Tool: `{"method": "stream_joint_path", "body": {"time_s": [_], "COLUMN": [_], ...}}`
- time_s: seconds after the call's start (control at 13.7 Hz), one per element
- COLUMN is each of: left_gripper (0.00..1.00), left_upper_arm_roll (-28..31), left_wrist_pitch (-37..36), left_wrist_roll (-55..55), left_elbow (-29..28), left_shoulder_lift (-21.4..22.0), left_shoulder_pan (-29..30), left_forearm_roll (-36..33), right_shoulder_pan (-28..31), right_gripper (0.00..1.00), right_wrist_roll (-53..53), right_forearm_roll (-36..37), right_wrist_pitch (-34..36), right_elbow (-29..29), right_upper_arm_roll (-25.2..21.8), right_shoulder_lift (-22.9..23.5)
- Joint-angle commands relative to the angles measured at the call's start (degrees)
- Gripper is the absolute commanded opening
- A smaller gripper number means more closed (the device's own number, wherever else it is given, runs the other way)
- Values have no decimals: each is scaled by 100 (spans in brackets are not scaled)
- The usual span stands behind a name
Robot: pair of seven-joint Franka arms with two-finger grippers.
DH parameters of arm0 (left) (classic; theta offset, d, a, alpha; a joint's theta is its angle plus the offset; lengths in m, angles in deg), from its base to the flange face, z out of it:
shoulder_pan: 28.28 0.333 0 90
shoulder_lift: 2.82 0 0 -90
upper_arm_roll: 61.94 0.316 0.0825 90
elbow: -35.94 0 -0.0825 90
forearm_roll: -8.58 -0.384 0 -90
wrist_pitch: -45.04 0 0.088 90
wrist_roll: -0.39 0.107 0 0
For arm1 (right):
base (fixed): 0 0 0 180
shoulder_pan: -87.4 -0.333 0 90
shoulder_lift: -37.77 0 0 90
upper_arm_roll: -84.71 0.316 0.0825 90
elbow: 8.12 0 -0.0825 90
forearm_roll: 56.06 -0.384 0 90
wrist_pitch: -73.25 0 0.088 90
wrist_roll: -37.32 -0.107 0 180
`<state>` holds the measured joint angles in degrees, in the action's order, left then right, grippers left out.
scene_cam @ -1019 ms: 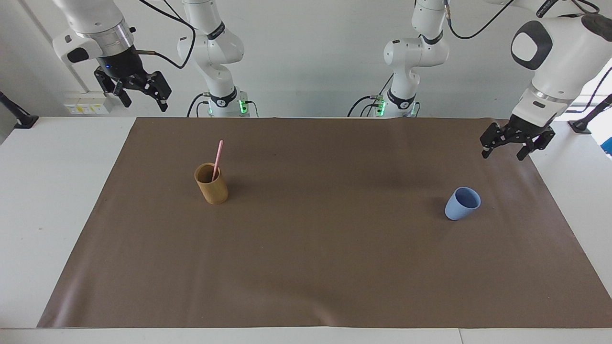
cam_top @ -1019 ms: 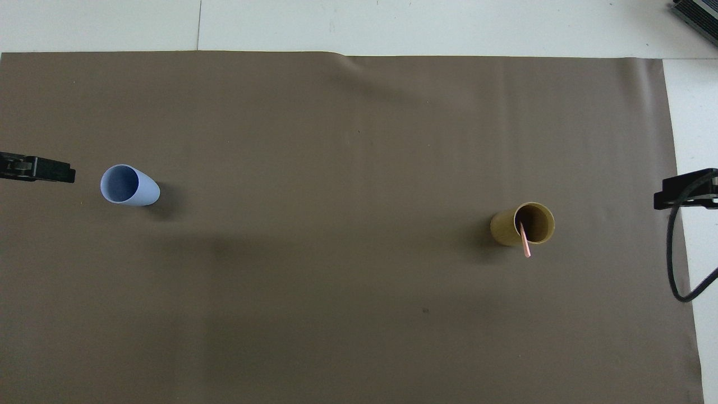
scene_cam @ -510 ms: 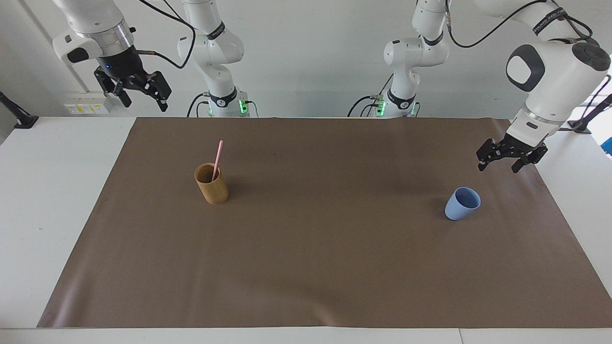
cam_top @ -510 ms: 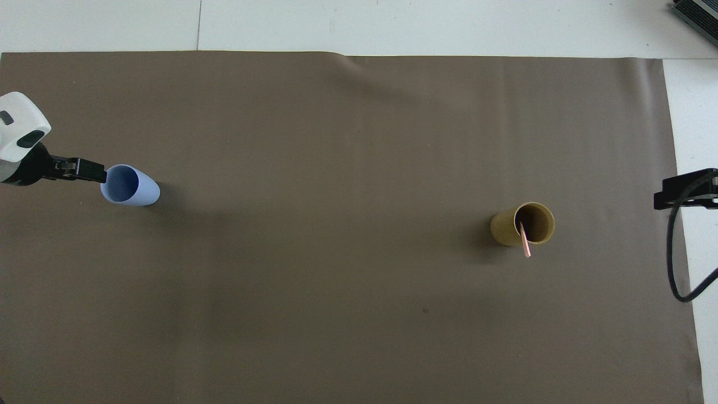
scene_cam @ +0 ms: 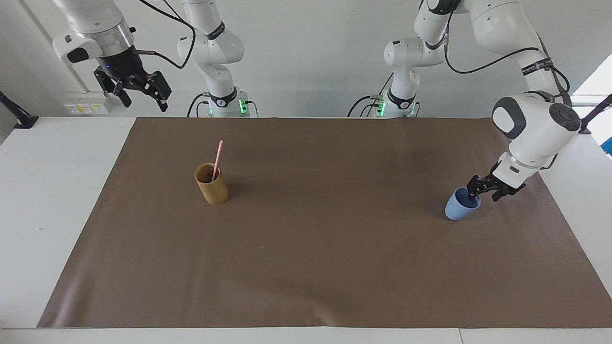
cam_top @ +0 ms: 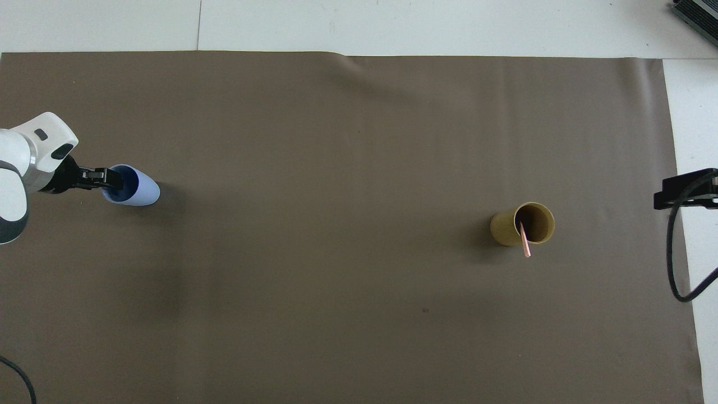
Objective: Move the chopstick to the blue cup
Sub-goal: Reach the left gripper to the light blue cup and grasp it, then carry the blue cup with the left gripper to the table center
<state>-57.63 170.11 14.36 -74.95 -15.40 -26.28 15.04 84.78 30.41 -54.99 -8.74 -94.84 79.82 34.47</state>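
I need to pinch the cup by its thin rim (cam_top: pixel 106 188) with my left gripper next, because the round body of the blue cup (cam_top: pixel 146 191) is wider than the open fingers.
The pale pink chopstick (scene_cam: pixel 218 157) stands leaning in a tan bamboo-like cup (scene_cam: pixel 212 186) toward the right arm's end of the table; both also show in the overhead view, chopstick (cam_top: pixel 525 242) and cup (cam_top: pixel 513 227). The light blue cup (scene_cam: pixel 456 209) stands upright toward the left arm's end, also in the overhead view (cam_top: pixel 143 189). My left gripper (scene_cam: pixel 484 193) is low at the blue cup's rim, open, one finger inside the cup and one outside; it also shows from overhead (cam_top: pixel 106 178). My right gripper (scene_cam: pixel 144 101) waits open and empty, raised off the mat's edge.
A brown mat (scene_cam: pixel 306 267) covers most of the white table (scene_cam: pixel 52 200). The right gripper's tip (cam_top: pixel 684 191) and its black cable (cam_top: pixel 671 264) hang at the mat's edge. A dark device (cam_top: pixel 698 14) sits at a table corner.
My left gripper has come down and over from above the mat's edge to the blue cup's rim. The right arm, the cups and the chopstick have not moved.
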Motion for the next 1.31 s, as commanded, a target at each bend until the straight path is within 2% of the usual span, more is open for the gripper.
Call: {"method": "stream_joint_path", "body": {"time_s": [0.0, 0.07, 0.22, 0.36, 0.58, 0.8, 1.24], "left_gripper": [7, 0, 0, 0, 0, 0, 0], "left_upper_arm_roll": [-27, -27, -27, -53, -44, -44, -44], "left_wrist_pitch": [211, 141, -245, -290, -300, -246, -193], "left_wrist_roll": [115, 97, 97, 79, -209, -964, -3133], "left_elbow": [-258, -249, -179, -126, -134, -152, -143], "left_shoulder_lift": [116, 125, 151, 317, 441, 432, 450], "left_shoulder_pan": [19, 28, 19, -51, -498, -1218, -3072], "left_forearm_roll": [119, 119, 119, 119, 93, 75, 66], "right_shoulder_pan": [42, 42, 42, 42, 42, 42, 42], "right_gripper": [100, 100, 100, 100, 100, 100, 100], "right_wrist_roll": [111, 120, 120, 111, 120, 111, 120], "right_forearm_roll": [-89, -89, -89, -89, -98, -89, -89], "right_wrist_pitch": [-54, -54, -54, -54, -54, -54, -54], "right_elbow": [-117, -117, -117, -117, -117, -117, -117], "right_upper_arm_roll": [23, 23, 23, 23, 23, 23, 23], "right_shoulder_lift": [-110, -110, -110, -110, -110, -110, -110]}}
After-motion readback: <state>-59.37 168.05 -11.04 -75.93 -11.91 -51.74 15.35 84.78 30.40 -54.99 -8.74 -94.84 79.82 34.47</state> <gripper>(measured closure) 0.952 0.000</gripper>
